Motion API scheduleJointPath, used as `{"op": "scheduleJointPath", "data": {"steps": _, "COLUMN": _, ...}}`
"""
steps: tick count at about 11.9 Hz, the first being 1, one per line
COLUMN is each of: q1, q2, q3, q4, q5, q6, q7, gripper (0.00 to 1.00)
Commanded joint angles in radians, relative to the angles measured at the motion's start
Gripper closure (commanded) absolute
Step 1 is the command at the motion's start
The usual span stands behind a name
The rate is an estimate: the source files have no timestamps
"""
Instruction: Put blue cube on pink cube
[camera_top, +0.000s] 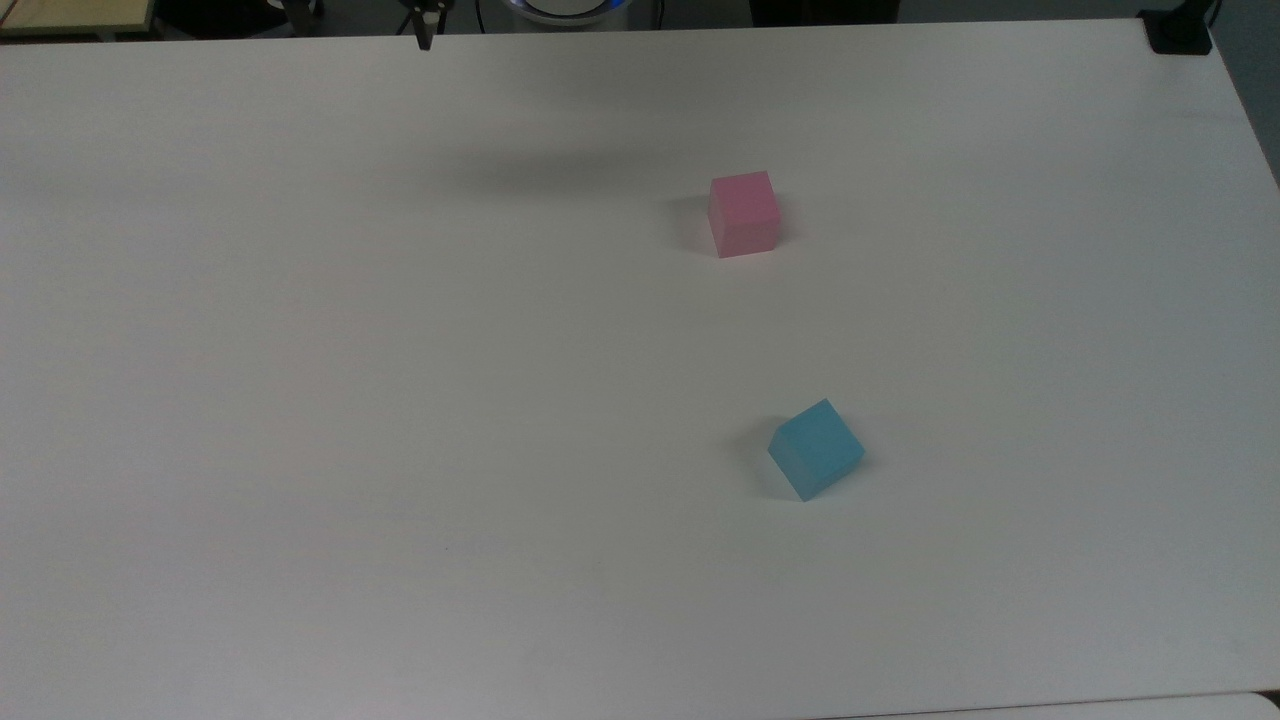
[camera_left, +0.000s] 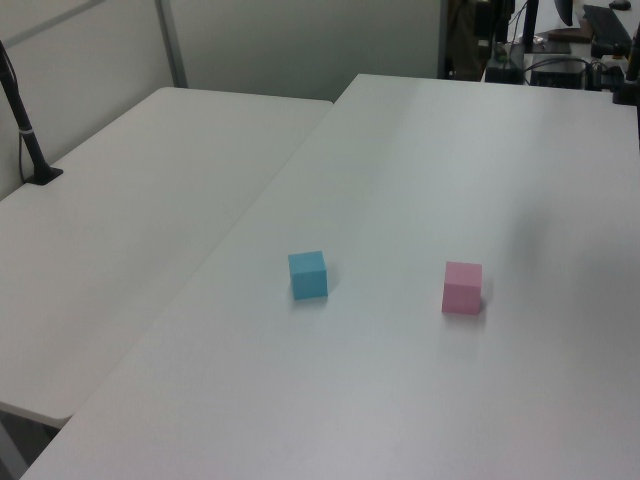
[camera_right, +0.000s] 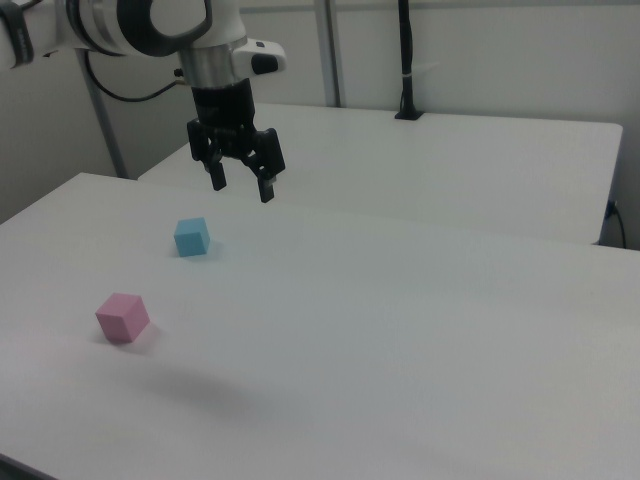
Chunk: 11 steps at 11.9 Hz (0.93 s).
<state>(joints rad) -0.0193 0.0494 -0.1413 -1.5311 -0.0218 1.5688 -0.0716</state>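
My gripper grabs the blue cube (camera_left: 308, 275) by its opposite sides next, to stack it on the pink cube (camera_left: 462, 288).
The blue cube (camera_top: 816, 450) (camera_left: 308, 275) (camera_right: 191, 237) rests on the white table (camera_top: 400, 400), turned at an angle in the top view. The pink cube (camera_top: 744, 213) (camera_left: 462, 288) (camera_right: 122, 317) stands apart from it on the same table. In the right view my gripper (camera_right: 241, 190) hangs in the air above the table, open and empty, up and to the right of the blue cube. One of its dark fingertips (camera_top: 425, 36) pokes in at the top view's upper edge, far from both cubes.
A second white table (camera_left: 130, 200) adjoins this one along a seam. A black post on a clamp (camera_left: 30, 140) (camera_right: 405, 60) stands at its far side. Another black clamp (camera_top: 1180, 30) sits at the top view's upper right corner.
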Motion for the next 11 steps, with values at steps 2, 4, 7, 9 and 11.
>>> {"op": "scheduleJointPath", "data": {"steps": 2, "q1": 0.047, "q2": 0.061, "q3": 0.138, "q4": -0.003, "q5": 0.005, "q6": 0.077, "q7": -0.037, "gripper": 0.00}}
{"op": "scheduleJointPath", "data": {"steps": 4, "q1": 0.100, "q2": 0.096, "q3": 0.169, "q4": -0.004, "q5": 0.016, "q6": 0.196, "q7": -0.036, "gripper": 0.00}}
{"op": "scheduleJointPath", "data": {"steps": 7, "q1": 0.229, "q2": 0.170, "q3": 0.170, "q4": -0.011, "q5": 0.019, "q6": 0.313, "q7": -0.021, "gripper": 0.00}}
{"op": "scheduleJointPath", "data": {"steps": 9, "q1": 0.283, "q2": 0.312, "q3": 0.160, "q4": -0.004, "q5": -0.003, "q6": 0.574, "q7": 0.059, "gripper": 0.00}}
{"op": "scheduleJointPath", "data": {"steps": 11, "q1": 0.323, "q2": 0.426, "q3": 0.154, "q4": -0.003, "q5": -0.047, "q6": 0.726, "q7": 0.078, "gripper": 0.00}}
